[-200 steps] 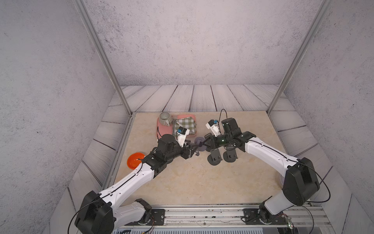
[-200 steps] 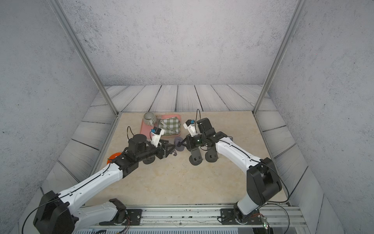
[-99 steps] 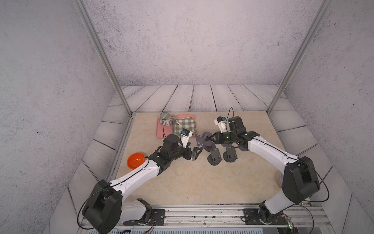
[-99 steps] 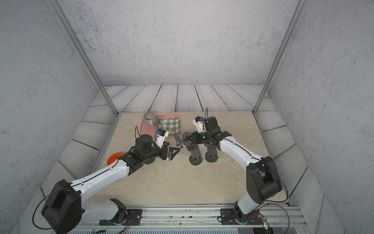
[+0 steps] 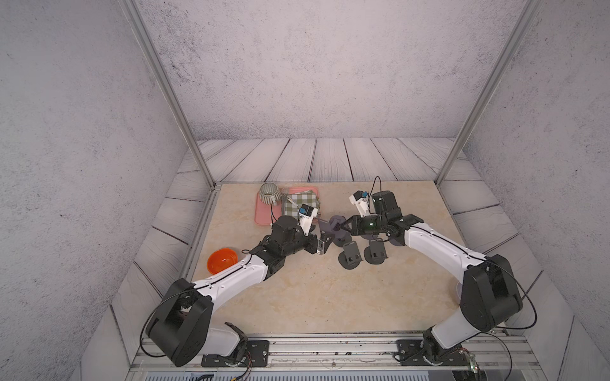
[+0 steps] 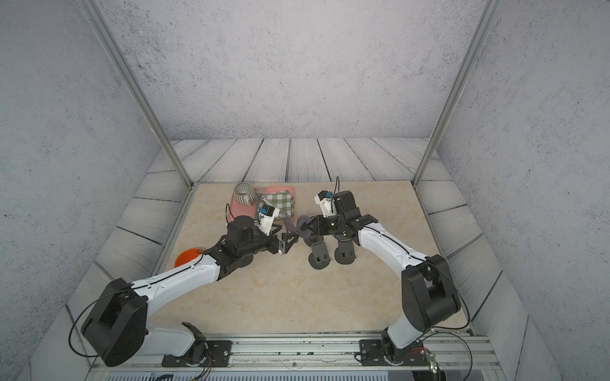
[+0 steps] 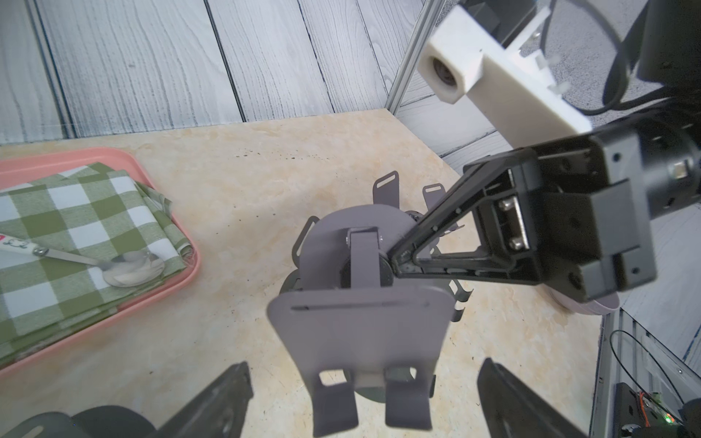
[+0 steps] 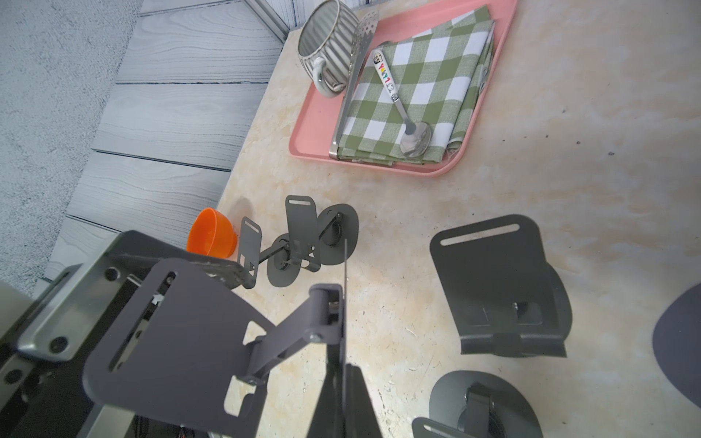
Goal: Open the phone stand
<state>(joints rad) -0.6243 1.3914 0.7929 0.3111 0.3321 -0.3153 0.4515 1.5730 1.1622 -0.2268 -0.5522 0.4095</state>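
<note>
The left gripper will hold the phone stand by its back plate, across the plate's sides near its lower edge. The round base stays free, so the robot can set the stand upright.
The purple-grey phone stand [image 5: 332, 227] [image 6: 297, 227] hangs above the table between my two arms, unfolded. Its back plate [image 7: 360, 333] [image 8: 182, 333] is swung out on the hinged arm, away from the round base. My right gripper [image 5: 345, 227] [image 6: 310, 227] [image 8: 343, 364] is shut on the thin edge of that base; its tips [image 7: 396, 261] meet at the disc. My left gripper [image 5: 321, 242] [image 6: 285, 244] [image 7: 364, 383] is open. Its fingers [image 7: 227, 398] stand wide on either side of the plate's lower lip, apart from it.
Several dark grey stands [image 5: 351, 255] [image 6: 318, 255] [image 8: 497, 284] sit on the table below the right arm, more [image 8: 303, 242] towards the orange bowl [image 5: 221, 260] [image 8: 210, 233]. A pink tray [image 5: 260, 211] [image 7: 182, 273] at the back holds a mug [image 5: 269, 193], checked cloth and spoon.
The left gripper's jaws have spread wide and let go of the stand's plate. The right gripper keeps its hold on the base and has shifted slightly.
</note>
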